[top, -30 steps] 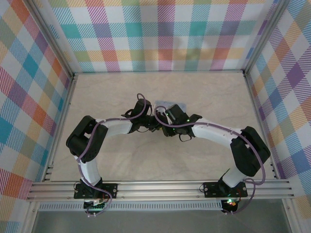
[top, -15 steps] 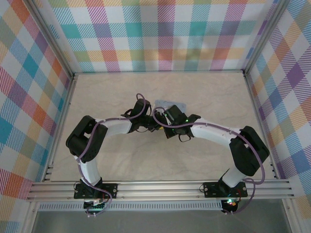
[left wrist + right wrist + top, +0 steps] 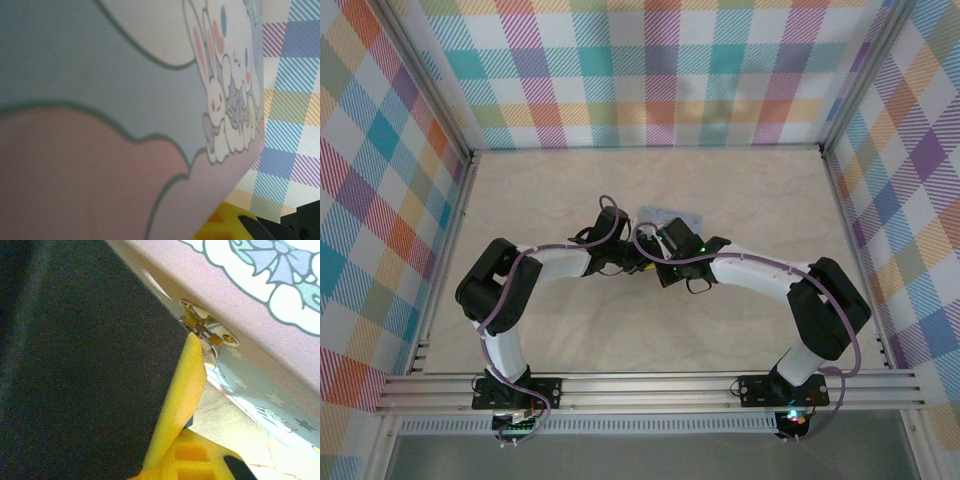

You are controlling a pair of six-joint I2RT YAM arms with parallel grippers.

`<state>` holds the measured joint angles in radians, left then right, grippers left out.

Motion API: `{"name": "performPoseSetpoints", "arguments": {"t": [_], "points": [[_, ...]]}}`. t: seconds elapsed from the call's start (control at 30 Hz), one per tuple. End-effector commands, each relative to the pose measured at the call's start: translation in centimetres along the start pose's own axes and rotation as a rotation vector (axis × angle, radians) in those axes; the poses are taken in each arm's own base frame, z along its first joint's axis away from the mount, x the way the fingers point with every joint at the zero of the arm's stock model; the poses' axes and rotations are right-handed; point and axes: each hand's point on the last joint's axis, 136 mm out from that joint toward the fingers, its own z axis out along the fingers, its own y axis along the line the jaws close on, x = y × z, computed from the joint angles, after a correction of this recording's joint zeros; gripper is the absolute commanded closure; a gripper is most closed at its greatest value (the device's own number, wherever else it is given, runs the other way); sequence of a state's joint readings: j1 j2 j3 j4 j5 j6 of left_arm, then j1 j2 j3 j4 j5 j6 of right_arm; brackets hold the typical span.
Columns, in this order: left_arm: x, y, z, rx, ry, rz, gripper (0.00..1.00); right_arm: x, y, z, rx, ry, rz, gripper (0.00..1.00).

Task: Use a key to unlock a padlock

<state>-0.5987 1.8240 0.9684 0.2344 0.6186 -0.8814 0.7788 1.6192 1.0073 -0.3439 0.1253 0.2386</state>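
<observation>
My right gripper is at the bottom end of the padlock below the metal clasp (image 3: 207, 326), where my left gripper's finger crowds it, so it should back away next and only later close on the padlock's teal body.
Both arms meet at mid-table, just in front of the pale blue cartoon-printed tin (image 3: 672, 217). My left gripper (image 3: 636, 262) and right gripper (image 3: 656, 264) are tip to tip there, their jaws covered by the wrists. The padlock and the key are hidden where they meet. In the left wrist view the tin's printed side (image 3: 125, 100) is very close, with a yellow finger (image 3: 225, 226) at the bottom edge. In the right wrist view my left gripper's black body blocks much of the picture, with yellow fingers (image 3: 186, 385) next to it, beside a small metal fitting with brass spots (image 3: 206, 332) on the tin (image 3: 260, 295).
Plaid walls (image 3: 650, 70) stand on three sides of the beige table (image 3: 540, 190). An aluminium rail (image 3: 650, 388) carries both arm bases at the near edge. Bare tabletop lies left, right and behind the tin.
The right arm has edged slightly left toward the left gripper. The left arm and the tin stay where they were.
</observation>
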Motion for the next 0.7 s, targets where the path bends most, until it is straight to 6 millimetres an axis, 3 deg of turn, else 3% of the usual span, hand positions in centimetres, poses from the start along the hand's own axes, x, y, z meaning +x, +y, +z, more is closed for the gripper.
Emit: {"name": "performPoseSetpoints", "arguments": {"t": [0.0, 0.13, 0.4, 0.67], "points": [[0.0, 0.1, -0.3, 0.01, -0.009, 0.028, 0.85, 0.1, 0.9, 0.7, -0.044, -0.004, 0.004, 0.78], [-0.1, 0.7, 0.0, 0.002, -0.015, 0.022, 0.85, 0.4, 0.6, 0.5, -0.035, -0.01, 0.022, 0.63], [-0.2, 1.9, 0.6, -0.028, -0.021, 0.019, 0.84, 1.6, -1.4, -0.3, -0.033, -0.024, 0.134, 0.62], [0.1, 3.4, 1.0, -0.074, -0.017, 0.021, 0.82, 0.5, -4.2, 0.1, -0.004, -0.055, 0.261, 0.64]]}}
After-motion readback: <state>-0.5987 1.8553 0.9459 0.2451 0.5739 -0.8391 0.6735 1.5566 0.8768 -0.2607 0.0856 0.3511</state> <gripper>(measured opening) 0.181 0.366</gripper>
